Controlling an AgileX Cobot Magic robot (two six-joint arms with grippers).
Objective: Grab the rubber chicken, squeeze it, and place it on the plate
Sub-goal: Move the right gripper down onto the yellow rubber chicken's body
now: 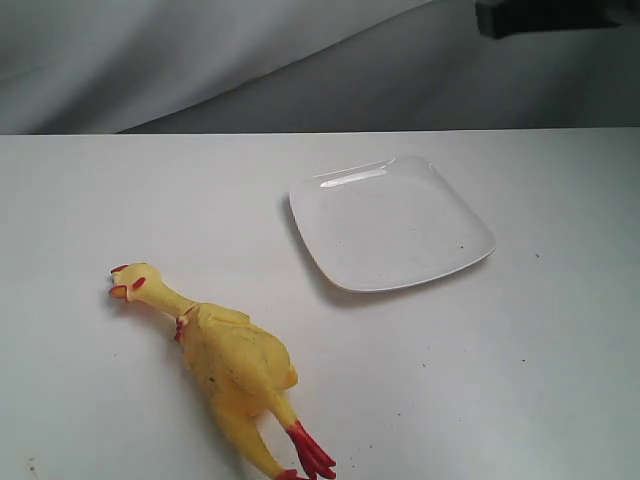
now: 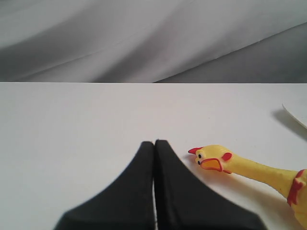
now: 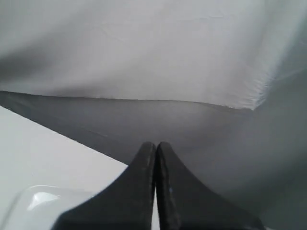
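I should squeeze the rubber chicken and put it on the plate (image 1: 390, 222) next, so I need to grab it by its yellow leg (image 1: 279, 405) with my right gripper.
The rubber chicken (image 1: 225, 360) lies on the white table at the front left, head toward the left, red feet at the front edge of the view. Its head and thin neck (image 2: 225, 162) show in the left wrist view, just beside my left gripper (image 2: 154, 143), which is shut and holds nothing. The white square plate (image 1: 390, 222) sits empty to the right of the chicken, farther back. A corner of the plate (image 3: 33, 201) shows in the right wrist view. My right gripper (image 3: 156, 144) is shut and empty, high above the table. My left gripper does not show in the exterior view.
The white table (image 1: 520, 360) ends at its far edge against a grey draped cloth (image 1: 200, 60). A dark object (image 1: 550, 15) hangs at the top right of the exterior view.
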